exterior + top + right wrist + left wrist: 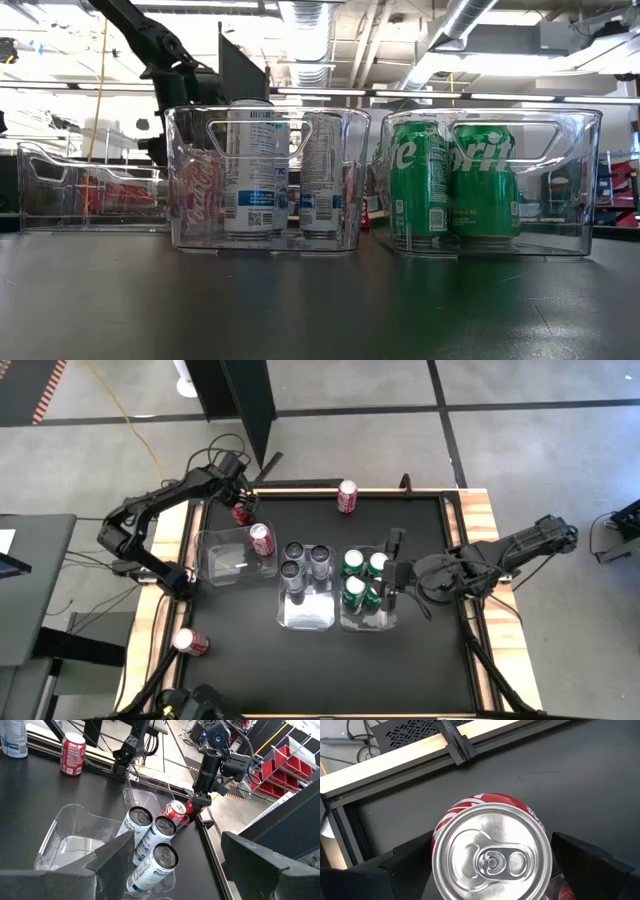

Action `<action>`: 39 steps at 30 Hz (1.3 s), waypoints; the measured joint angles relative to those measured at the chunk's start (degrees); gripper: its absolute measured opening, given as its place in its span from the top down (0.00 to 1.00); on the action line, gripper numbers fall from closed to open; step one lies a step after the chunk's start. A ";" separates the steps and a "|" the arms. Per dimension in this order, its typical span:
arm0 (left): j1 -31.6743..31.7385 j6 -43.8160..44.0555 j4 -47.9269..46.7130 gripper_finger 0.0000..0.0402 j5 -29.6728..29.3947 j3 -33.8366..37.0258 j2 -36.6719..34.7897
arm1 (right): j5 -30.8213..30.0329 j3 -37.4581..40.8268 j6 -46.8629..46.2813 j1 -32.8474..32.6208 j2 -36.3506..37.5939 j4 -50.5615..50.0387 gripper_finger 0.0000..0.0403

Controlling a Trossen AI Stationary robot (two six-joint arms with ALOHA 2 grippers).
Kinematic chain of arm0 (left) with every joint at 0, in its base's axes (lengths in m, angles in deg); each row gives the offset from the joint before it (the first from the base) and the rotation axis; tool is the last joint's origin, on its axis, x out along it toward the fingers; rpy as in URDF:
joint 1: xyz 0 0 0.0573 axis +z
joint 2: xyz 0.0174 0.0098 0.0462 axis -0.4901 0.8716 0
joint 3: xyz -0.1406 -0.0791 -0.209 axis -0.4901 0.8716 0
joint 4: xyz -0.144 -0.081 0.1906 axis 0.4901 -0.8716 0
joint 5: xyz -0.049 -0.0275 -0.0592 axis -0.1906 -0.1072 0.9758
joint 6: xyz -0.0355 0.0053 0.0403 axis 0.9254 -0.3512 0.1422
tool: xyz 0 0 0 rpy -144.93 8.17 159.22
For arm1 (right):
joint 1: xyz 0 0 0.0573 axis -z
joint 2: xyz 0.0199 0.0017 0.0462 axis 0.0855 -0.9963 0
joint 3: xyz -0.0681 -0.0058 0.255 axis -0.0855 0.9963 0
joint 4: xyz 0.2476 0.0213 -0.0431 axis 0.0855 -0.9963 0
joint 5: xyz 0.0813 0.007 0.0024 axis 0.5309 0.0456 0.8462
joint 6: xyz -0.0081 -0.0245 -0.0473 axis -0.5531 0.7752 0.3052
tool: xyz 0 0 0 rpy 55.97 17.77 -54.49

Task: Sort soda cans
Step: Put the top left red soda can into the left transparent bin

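I should close my left gripper now. Its fingers are around the red can's upper side (pixel 241 513) (pixel 512 801), so they would hold the can.
A red soda can (pixel 492 855) stands upright on the black table top near the far left corner. My left gripper (pixel 492 872) hangs open above it, pointing steeply down, one finger on each side of the can's top; no touch shows. In the high view this gripper (pixel 240 507) hides only part of that can (pixel 242 516). My right gripper (pixel 392 572) waits open above the green cans (pixel 360 578). One more red can (pixel 262 540) is in the left clear bin (pixel 228 565), another (pixel 347 496) stands at the far edge, and a third (pixel 190 643) stands at the near left.
Three silver cans (pixel 305 558) stand in the middle clear bin (pixel 305 615); several green cans fill the right bin (pixel 375 624). A wooden frame (pixel 395 755) borders the table just beyond the left gripper. The near half of the black top (pixel 330 670) is mostly bare.
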 joint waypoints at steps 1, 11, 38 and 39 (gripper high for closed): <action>0.00 0.00 0.00 0.05 0.00 0.00 0.00 | 0.00 0.00 -0.04 0.04 0.00 0.02 0.22; -0.02 1.49 1.13 0.05 -0.79 0.00 0.00 | -0.01 0.00 -0.37 0.04 0.00 0.22 0.22; -0.55 0.66 2.58 0.15 -5.12 -0.04 1.88 | -0.02 0.00 -0.50 0.68 0.00 0.22 0.22; -0.55 0.66 2.58 0.17 -5.10 -0.04 1.89 | -0.02 0.00 -0.50 0.68 0.00 0.22 0.22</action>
